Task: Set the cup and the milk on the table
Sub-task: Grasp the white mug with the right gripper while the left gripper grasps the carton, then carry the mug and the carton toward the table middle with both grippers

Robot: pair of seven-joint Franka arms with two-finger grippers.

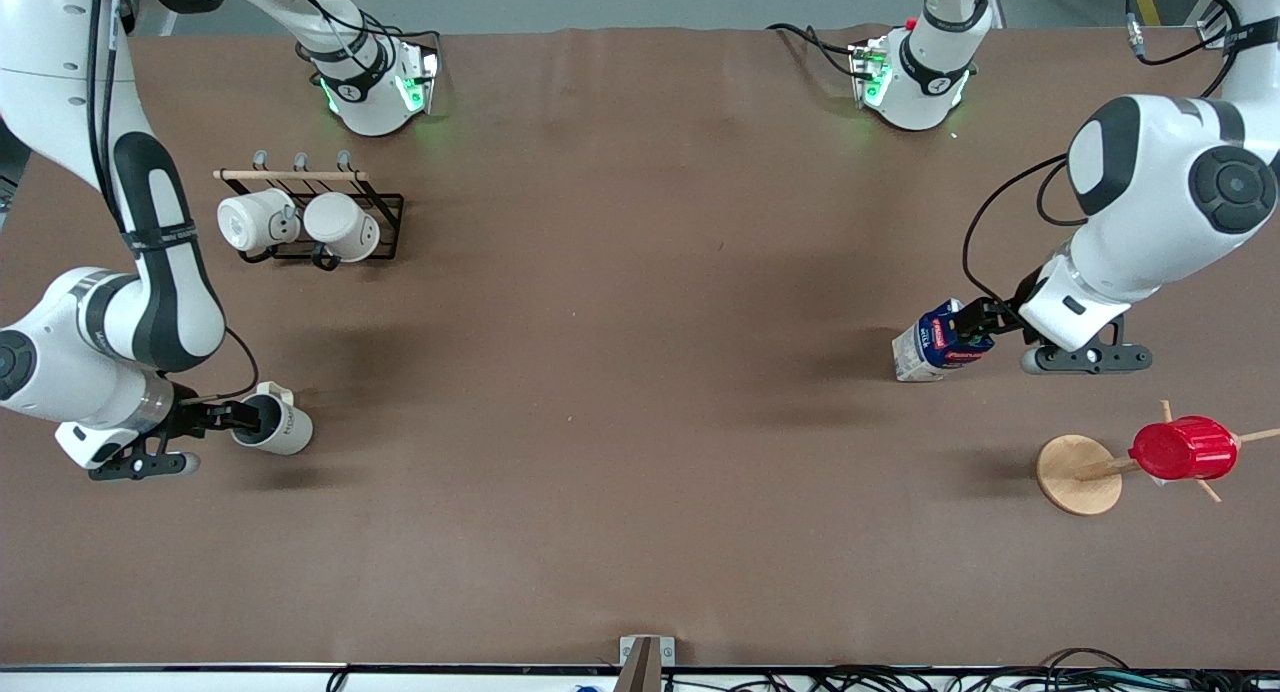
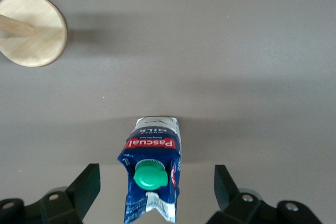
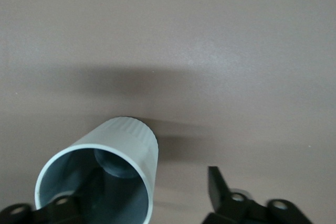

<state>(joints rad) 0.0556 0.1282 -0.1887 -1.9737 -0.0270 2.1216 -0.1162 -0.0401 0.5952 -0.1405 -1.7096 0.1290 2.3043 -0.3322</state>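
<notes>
The milk goes on the tabletop with the cup, so I will next use my left gripper to grab the carton by its end with the cap point(image 1: 956, 343) point(image 2: 151, 178).
The cream-beige cup point(image 1: 277, 424) stands on the brown table point(image 1: 640, 422) near the right arm's end. My right gripper point(image 1: 232, 417) is open at the cup's rim. In the right wrist view one finger is inside the cup point(image 3: 113, 150) and the other finger point(image 3: 216, 182) stands clear outside its wall. The milk point(image 1: 935, 342) stands on the table toward the left arm's end. My left gripper point(image 1: 972, 324) is open around its top. In the left wrist view both fingers point(image 2: 89, 179) stand well apart from the carton point(image 2: 152, 174).
A black rack point(image 1: 330, 217) with two whiter mugs stands toward the right arm's base. A wooden stand point(image 1: 1078, 474) holding a red ribbed cup point(image 1: 1185, 450) is nearer the front camera than the milk; its round base also shows in the left wrist view point(image 2: 31, 30).
</notes>
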